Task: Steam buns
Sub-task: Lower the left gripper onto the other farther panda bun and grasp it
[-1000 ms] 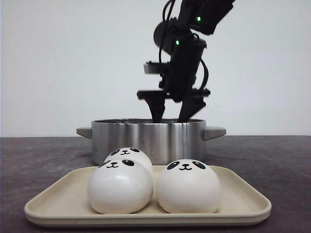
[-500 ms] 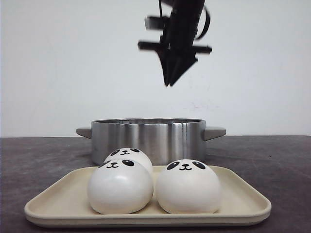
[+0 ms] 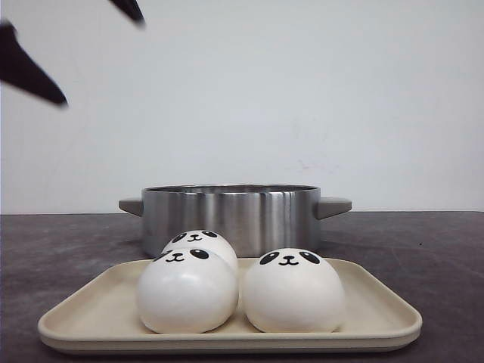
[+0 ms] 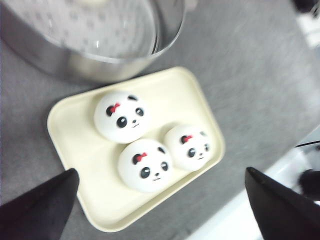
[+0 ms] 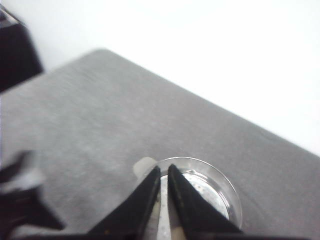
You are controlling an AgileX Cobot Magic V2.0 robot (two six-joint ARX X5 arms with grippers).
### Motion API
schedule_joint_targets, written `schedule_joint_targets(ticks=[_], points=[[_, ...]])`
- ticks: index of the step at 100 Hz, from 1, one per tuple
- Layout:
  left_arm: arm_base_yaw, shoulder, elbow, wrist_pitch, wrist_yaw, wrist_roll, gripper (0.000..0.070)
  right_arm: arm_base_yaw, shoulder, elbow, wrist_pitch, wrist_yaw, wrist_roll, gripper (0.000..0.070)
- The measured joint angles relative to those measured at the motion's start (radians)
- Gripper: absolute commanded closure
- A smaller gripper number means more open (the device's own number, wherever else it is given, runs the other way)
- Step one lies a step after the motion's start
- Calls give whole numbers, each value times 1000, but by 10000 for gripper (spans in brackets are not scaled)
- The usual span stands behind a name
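Observation:
Next, my left gripper grabs the back bun by its open sides to steam it, as another bun crowds its front and the pot (image 3: 231, 215) stands close behind.
Three white panda-faced buns (image 3: 187, 291) (image 3: 293, 291) (image 3: 200, 240) sit close together on a beige tray (image 3: 378, 318). A steel pot (image 3: 231, 215) stands just behind it. The left wrist view looks down on the same buns (image 4: 145, 164), the tray (image 4: 75, 145) and the pot (image 4: 55, 65). My left gripper (image 4: 161, 170) is wide open and empty, high above the tray; its fingers show at the top left of the front view (image 3: 103, 62). My right gripper (image 5: 164, 168) is shut and empty, high above the pot (image 5: 220, 192). A fourth bun is not in view.
The tray lies near the front edge of the dark grey table (image 3: 423, 249), with a white surface (image 4: 235, 225) beyond that edge. The pot has side handles (image 3: 335, 206). A dark blurred shape (image 5: 17, 55) shows at the edge of the right wrist view.
My right gripper rose from the pot, shut its jaws and left the front view upward. My left gripper's open fingers came into the front view at the top left. The buns on the tray stayed put.

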Motion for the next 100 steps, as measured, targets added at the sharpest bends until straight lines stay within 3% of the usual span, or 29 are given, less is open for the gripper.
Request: schedule_joint_targets(ticks=[26, 40, 66, 72, 86, 100], points=[[-66, 256, 0, 137, -8, -19, 69, 30, -203, 0, -79, 74, 11, 685], [-112, 362, 0, 198, -84, -34, 69, 29, -257, 0, -122, 137, 15, 685], [-160, 471, 0, 309, -225, -72, 70, 29, -317, 0, -201, 158, 45, 685], [-161, 482, 0, 329, -258, -90, 85, 29, -330, 0, -203, 176, 53, 685], [-160, 492, 0, 339, -301, -121, 237, 29, -362, 0, -203, 198, 61, 685], [-160, 494, 0, 339, -305, -128, 238, 29, -378, 1, -207, 217, 63, 685]])
